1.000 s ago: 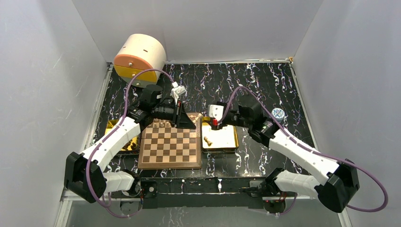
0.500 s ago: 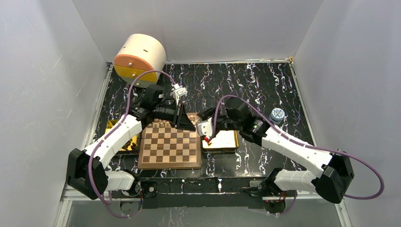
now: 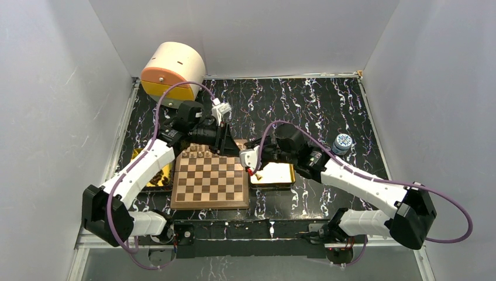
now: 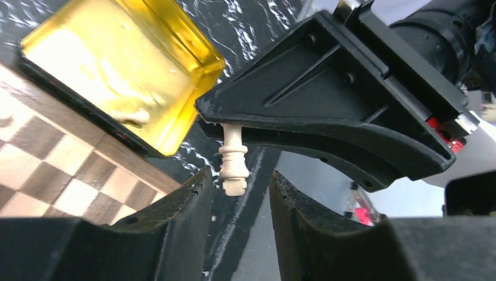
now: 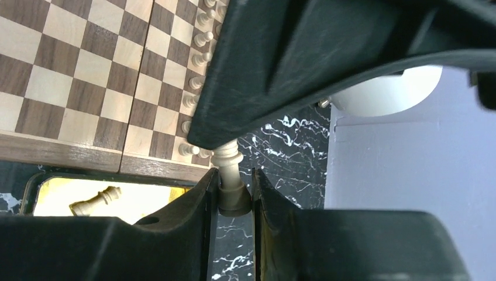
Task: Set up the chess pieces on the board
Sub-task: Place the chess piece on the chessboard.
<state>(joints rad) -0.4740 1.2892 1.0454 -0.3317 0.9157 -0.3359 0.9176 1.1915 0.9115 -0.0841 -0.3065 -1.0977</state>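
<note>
My left gripper should next grab the tan chess piece by its free head end. The piece's base then stays free to stand on the board [image 3: 210,188].
At the far right corner of the board [image 3: 210,188] my two grippers meet tip to tip. A tan chess piece [image 5: 229,161] has one end between my right gripper's [image 5: 234,175] fingers, which are shut on it. Its other end [image 4: 233,167] hangs between the fingers of my left gripper [image 4: 240,178], which stand open with gaps on both sides. From above, the left gripper [image 3: 236,152] and right gripper [image 3: 243,159] hide the piece. Several chess pieces [image 3: 200,154] stand along the board's far rows [image 5: 199,58].
A gold tray [image 3: 282,177] right of the board holds a lying piece [image 5: 96,199]. Another gold tray [image 3: 153,175] sits left of the board. A cream and orange drum [image 3: 172,70] stands at the back left, and a blue-capped bottle [image 3: 342,142] behind my right arm.
My right arm swung left from over its tray to the left gripper and shut on the piece. The left gripper's jaws have opened off it.
</note>
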